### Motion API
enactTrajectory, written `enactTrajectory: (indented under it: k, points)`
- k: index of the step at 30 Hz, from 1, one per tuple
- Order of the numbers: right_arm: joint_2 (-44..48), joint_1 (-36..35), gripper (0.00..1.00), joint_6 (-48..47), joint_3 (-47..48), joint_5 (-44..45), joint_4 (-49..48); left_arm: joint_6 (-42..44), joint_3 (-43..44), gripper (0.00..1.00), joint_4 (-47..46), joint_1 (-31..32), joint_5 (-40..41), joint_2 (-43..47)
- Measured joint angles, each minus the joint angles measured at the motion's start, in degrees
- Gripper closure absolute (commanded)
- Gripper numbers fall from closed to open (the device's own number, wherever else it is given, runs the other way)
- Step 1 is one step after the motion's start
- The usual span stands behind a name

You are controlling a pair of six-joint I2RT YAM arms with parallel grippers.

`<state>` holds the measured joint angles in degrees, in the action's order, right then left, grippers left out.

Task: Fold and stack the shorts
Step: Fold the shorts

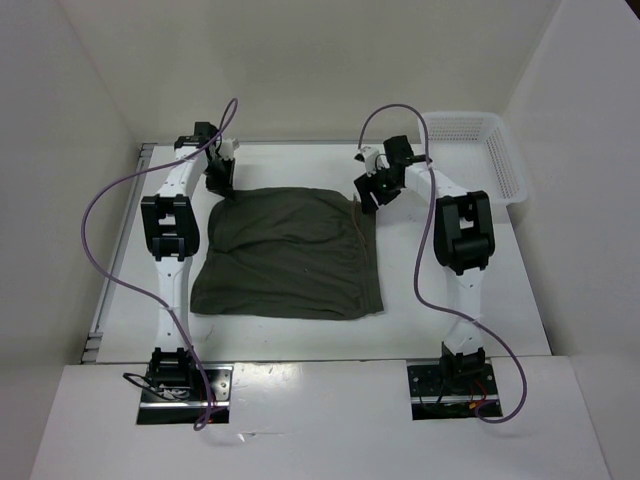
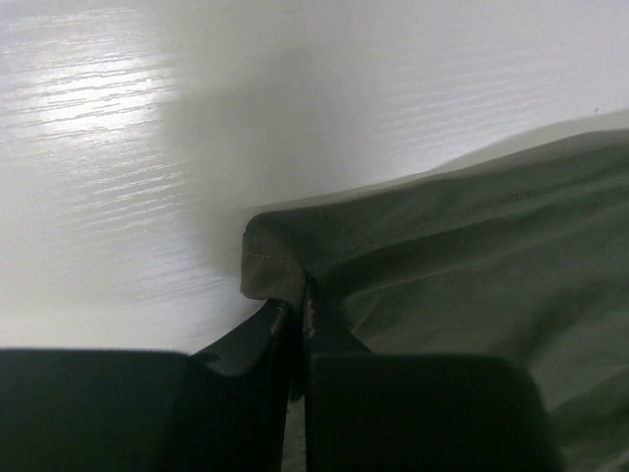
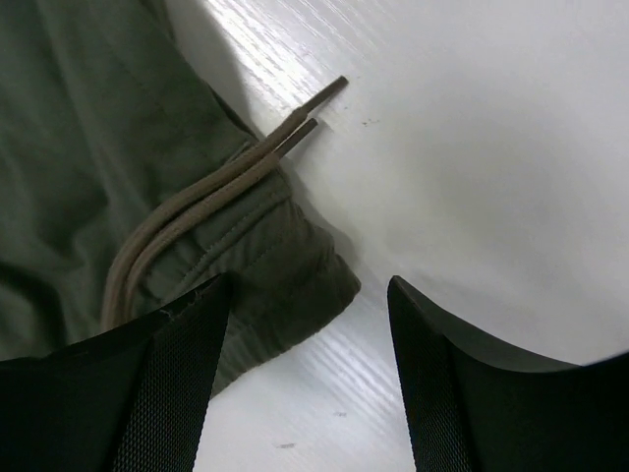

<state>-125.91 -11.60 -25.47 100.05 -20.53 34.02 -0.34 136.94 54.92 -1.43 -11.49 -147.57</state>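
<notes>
The shorts' far edge needs to be folded over, so my right gripper should next pinch the shorts' far waistband corner, opposite my left gripper's corner.
The dark olive-green shorts lie flat in the middle of the table, waistband along the right side. My left gripper is shut on the far left corner of the shorts, its jaws pinched together on the cloth. My right gripper is open just above the far right corner, the waistband end lying between its fingers near the left one. Two tan drawstrings lie across the waistband onto the table.
A white mesh basket stands at the far right against the back wall. White walls enclose the table on the left, back and right. Purple cables loop from both arms.
</notes>
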Motion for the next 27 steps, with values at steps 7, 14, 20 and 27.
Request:
enactTrajectory:
  k: [7, 14, 20, 27]
  points:
    - [-5.3, -1.2, 0.65, 2.6, 4.7, 3.4, -2.7, 0.1, -0.1, 1.00, 0.2, 0.0, -0.2, 0.1]
    - [-7.6, -2.1, 1.00, 4.0, 9.0, 3.9, -3.5, 0.1, 0.7, 1.00, -1.4, 0.2, 4.3, 0.6]
    - [-7.9, -1.9, 1.00, 6.5, 16.2, 4.7, -4.1, 0.1, 12.6, 1.00, -5.1, 0.5, 9.9, 1.4]
    - [-2.0, -1.9, 1.00, 5.4, 14.3, 4.4, -6.2, 0.1, 16.8, 1.00, -8.3, 1.7, 12.7, 10.8]
